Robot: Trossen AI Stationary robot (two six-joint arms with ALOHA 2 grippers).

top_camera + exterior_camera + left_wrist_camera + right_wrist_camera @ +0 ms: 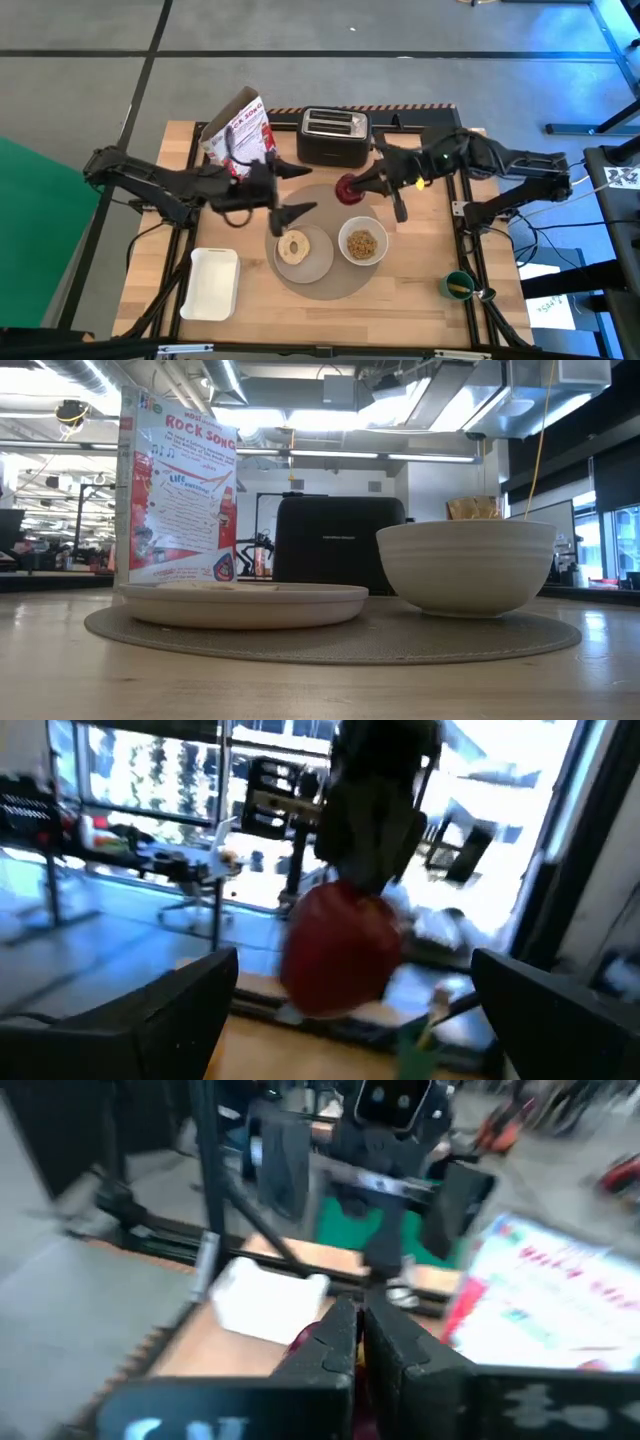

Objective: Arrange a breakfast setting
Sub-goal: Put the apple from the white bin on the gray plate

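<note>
My left gripper grabs the apple (pixel 347 189) by its round sides next, to add the apple to the breakfast setting on the grey placemat (pixel 330 285).
A round grey placemat (pixel 330 285) lies at the table's middle front. On it stand a white plate (pixel 318 255) with a tan bagel (pixel 293 247) and a white bowl (pixel 362 243) filled with cereal. My right gripper (pixel 356 187) is shut on a small red apple (pixel 347 189) just beyond the placemat's far edge. My left gripper (pixel 310 190) is open and empty, to the apple's left and facing it. Neither gripper shows in the low view. I cannot make out the spoon. My right gripper holds the apple by its thin stem (pixel 350 895) between its two fingers, coming from above and from the table's right. The apple hangs below the fingers. In the right wrist view only slivers of red (pixel 300 1342) show beside the nearly closed fingers.
A black toaster (pixel 335 135) and a cereal box (pixel 238 130) stand at the table's far side. A white tray (pixel 213 283) lies at the front left. A green cup (pixel 458 285) stands at the front right.
</note>
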